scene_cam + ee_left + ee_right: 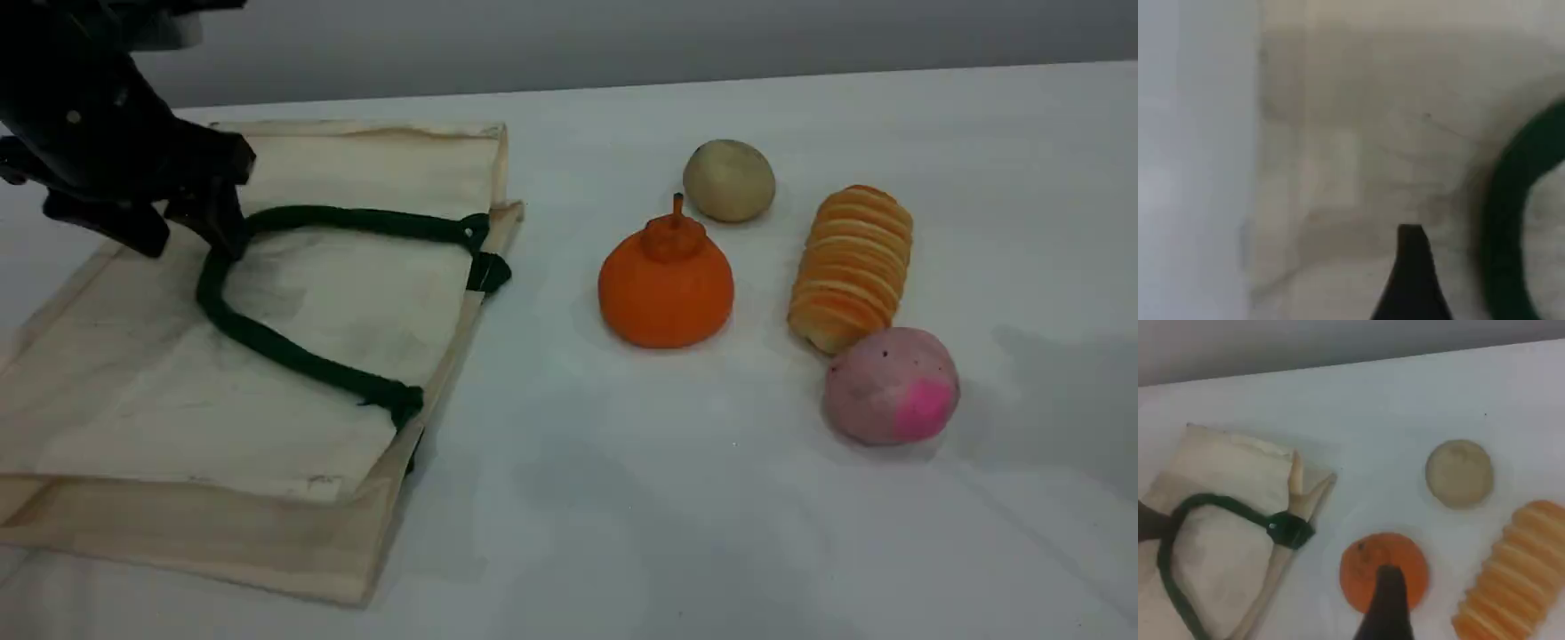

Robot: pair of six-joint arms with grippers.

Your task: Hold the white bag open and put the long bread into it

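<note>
The bag's fabric [331,309] lies flat, so my left gripper will next grab the far bend of the bag's raised green handle to hold the bag open.
The white bag [267,356] lies flat on the left of the table, its dark green handle [356,218] looped over the top panel. My left gripper [187,233] is down at the far bend of that handle, open, one finger either side of the rope. In the left wrist view its fingertip [1411,273] hovers over the bag fabric [1371,133] beside the handle [1508,213]. The long bread [852,267] rests on the table at the right, also seen as the ridged loaf [1511,580]. One fingertip [1386,600] of my right gripper hangs above the table with nothing in it.
An orange pumpkin-like thing [665,284] with a stem sits between bag and bread, directly below the right fingertip. A beige bun [729,180] lies behind it. A pink-blotched ball [892,384] touches the near end of the bread.
</note>
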